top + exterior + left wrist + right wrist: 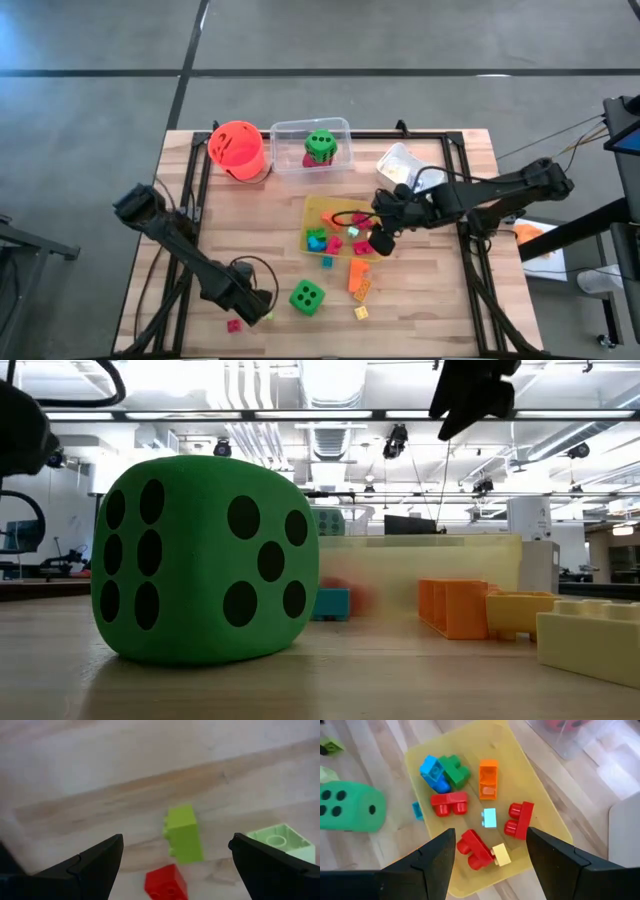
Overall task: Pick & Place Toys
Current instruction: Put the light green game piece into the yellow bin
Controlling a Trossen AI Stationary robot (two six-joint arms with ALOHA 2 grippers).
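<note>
My left gripper would miss above the lime block; it must lower before closing.
My left gripper (pixel 258 305) is open, low over the table's near left part. Between its fingers in the left wrist view (pixel 176 839) lie a lime block (pixel 184 834) and a red block (pixel 166 882), with a pale green block (pixel 280 840) beyond the right finger, all resting on the wood. A green dotted die (pixel 307 297) sits just right of it. My right gripper (pixel 383 240) is open above the yellow tray (pixel 318 208), which holds several red, blue, green and orange blocks (pixel 449 802). Its fingers (pixel 491 832) touch nothing.
An orange bucket (pixel 237 148), a clear tray (pixel 285 130) holding another green die (pixel 320 145), and a white tray (pixel 398 160) stand along the far edge. An orange block (pixel 358 275), a blue block (pixel 327 262) and a yellow block (pixel 361 312) lie loose near the yellow tray.
</note>
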